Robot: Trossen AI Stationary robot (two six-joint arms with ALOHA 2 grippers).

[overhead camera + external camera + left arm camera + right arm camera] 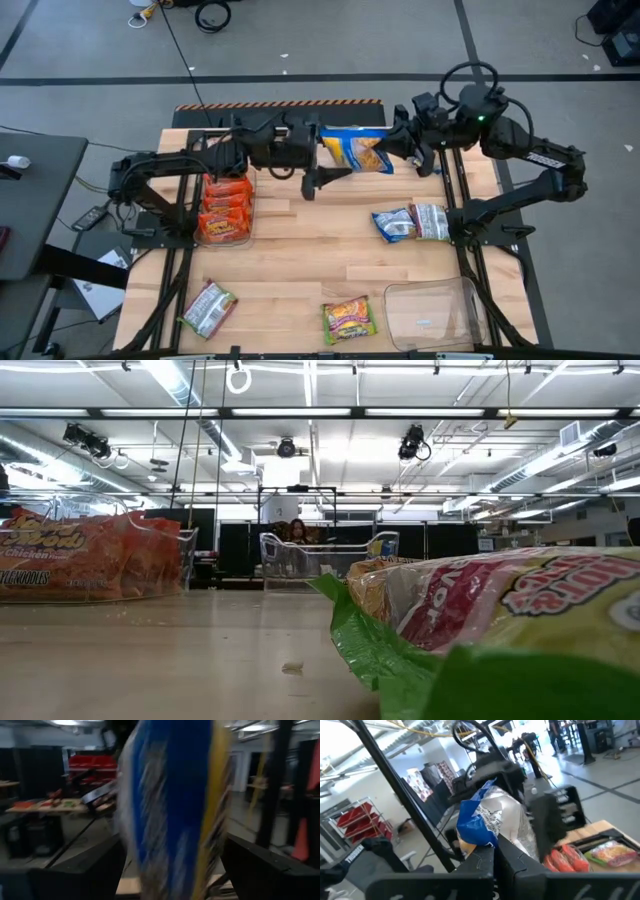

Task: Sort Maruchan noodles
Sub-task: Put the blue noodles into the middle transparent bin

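Observation:
Next, my left gripper grabs the blue-and-yellow packet by its loose end. That takes the packet over from my right gripper for sorting.
A blue-and-yellow noodle packet hangs in the air over the far middle of the table, between my two grippers. My right gripper is shut on its right end. My left gripper is open at the packet's left end. In the left wrist view its two fingers stand on either side of the packet without touching it. Several orange-red packets lie stacked in a clear tray at the left. One blue-and-silver packet and one silver-and-red packet lie flat on the table at the right. My right gripper pinches the packet's crimped end between its two fingers. The fingers come level from the table's right side. The packet is lifted clear of the table and reaches out from the fingers toward my left gripper.
A silver-and-red packet and a yellow-green packet lie near the front edge. The yellow-green one fills the right of the low view. An empty clear tray stands at the front right. Bare wood shows in the table's middle.

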